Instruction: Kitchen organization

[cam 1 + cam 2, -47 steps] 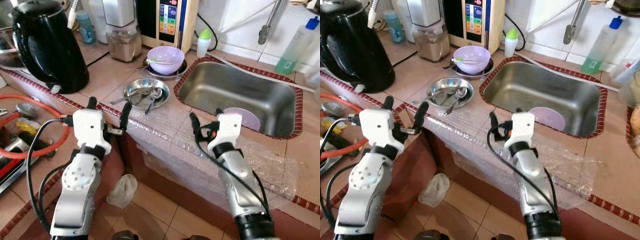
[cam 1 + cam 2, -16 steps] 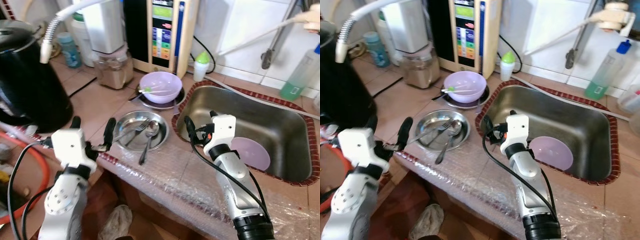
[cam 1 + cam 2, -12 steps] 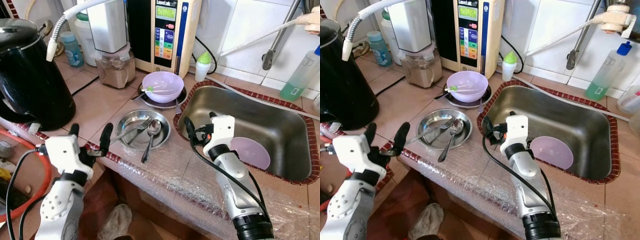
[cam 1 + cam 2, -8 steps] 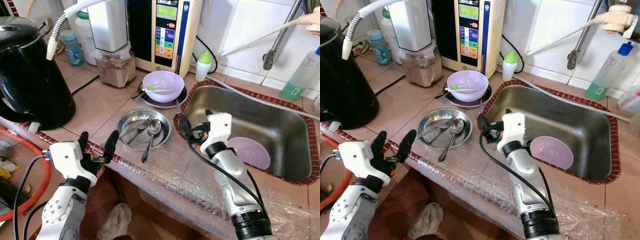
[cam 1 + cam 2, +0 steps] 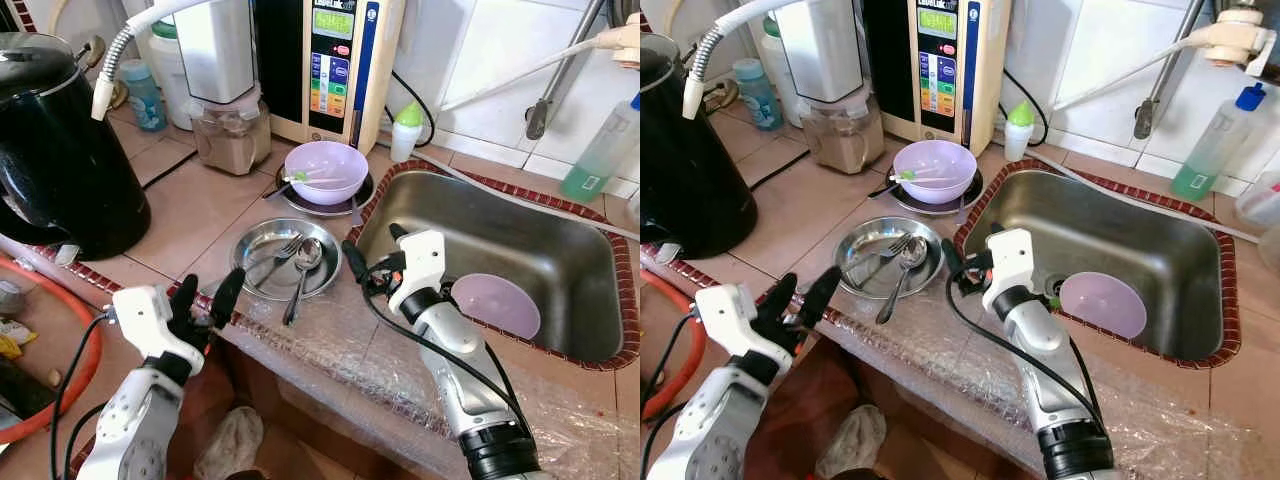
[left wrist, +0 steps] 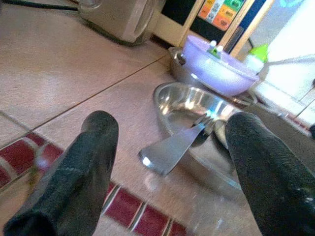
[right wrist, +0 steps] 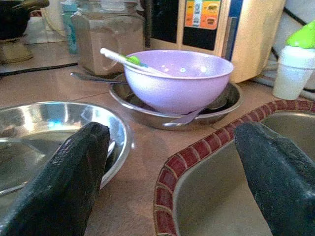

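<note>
Next, my left gripper grabs the steel fork by its raised handle, since the fork's teeth lie down inside the steel plate beside a spoon.
A steel plate [image 5: 262, 272] holding a fork [image 5: 268, 256] and a spoon lies on the tiled counter left of the sink [image 5: 440, 215]. Behind it a purple bowl [image 5: 325, 172] with a green-tipped utensil sits on a second steel plate. A purple plate [image 5: 495, 305] leans in the sink. My left gripper [image 5: 210, 292] is open at the counter's front edge, just short of the steel plate [image 6: 182, 105], with the fork handle [image 6: 170, 150] between its fingers' line of sight. My right gripper [image 5: 372, 247] is open over the sink's left rim [image 7: 165, 169], facing the purple bowl [image 7: 177, 78].
A black kettle [image 5: 60, 150] stands at the left. A blender jar [image 5: 230, 130], a water purifier [image 5: 335, 60] and a small green-capped bottle [image 5: 405, 130] line the back. Bubble wrap [image 5: 330, 350] covers the counter's front edge. An orange hose [image 5: 70, 395] and a floor rag [image 5: 235, 440] lie below.
The right gripper has moved left from over the sink to its left rim beside the steel plate. The left gripper has shifted right and lower along the counter's front edge.
</note>
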{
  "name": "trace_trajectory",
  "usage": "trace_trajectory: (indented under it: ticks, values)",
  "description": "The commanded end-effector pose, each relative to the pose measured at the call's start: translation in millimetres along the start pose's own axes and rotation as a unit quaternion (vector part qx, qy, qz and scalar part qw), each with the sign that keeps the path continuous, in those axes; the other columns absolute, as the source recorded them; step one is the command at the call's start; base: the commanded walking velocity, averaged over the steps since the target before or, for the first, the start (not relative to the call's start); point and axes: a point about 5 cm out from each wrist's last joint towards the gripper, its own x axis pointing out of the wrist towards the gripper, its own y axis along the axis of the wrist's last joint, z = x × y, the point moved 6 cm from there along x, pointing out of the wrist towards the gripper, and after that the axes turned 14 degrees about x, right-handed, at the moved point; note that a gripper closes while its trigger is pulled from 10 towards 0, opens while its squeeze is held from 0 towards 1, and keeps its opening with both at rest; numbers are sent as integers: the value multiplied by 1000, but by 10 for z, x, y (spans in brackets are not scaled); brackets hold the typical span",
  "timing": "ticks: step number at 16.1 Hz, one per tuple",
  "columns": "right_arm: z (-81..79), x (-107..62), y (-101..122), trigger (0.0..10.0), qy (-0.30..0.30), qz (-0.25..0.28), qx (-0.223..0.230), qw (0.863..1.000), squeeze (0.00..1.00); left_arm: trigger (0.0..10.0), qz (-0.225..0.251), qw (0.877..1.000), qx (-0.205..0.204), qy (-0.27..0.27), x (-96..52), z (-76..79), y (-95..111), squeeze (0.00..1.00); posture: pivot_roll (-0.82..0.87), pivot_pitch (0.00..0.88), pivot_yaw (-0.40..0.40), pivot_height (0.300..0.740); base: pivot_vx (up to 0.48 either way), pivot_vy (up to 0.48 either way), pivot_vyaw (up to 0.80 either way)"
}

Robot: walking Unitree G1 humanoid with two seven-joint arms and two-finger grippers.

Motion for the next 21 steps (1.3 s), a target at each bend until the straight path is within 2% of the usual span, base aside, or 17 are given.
trace_trajectory:
  ticks: [1,4,7,11,15,21]
  values:
    - [-95,-18,-35,10000,29,-11,0,1000,0,0,-5,1000,-16,-3,29,-2,-39,0,47,0,1,740,0,0,0]
    - [-290,-63,-94,10000,99,-45,17,994,0,0,-7,999,-43,-7,114,26,-50,0,33,0,1,740,0,0,0]
    - [-320,-160,-168,10000,128,-67,16,989,0,0,-10,999,-49,-12,139,54,-73,0,27,0,8,740,0,0,0]
    - [-284,-138,-141,10000,122,-66,12,990,0,0,-10,998,-63,-10,203,31,-66,0,22,0,18,740,0,0,0]
    - [-359,-175,-186,10000,133,-72,14,988,0,0,-13,997,-68,-15,228,35,-60,0,25,0,27,740,0,0,0]
    - [-344,-167,-175,10000,137,-76,15,988,0,0,-16,996,-81,-16,243,22,-45,0,23,0,25,740,0,0,0]
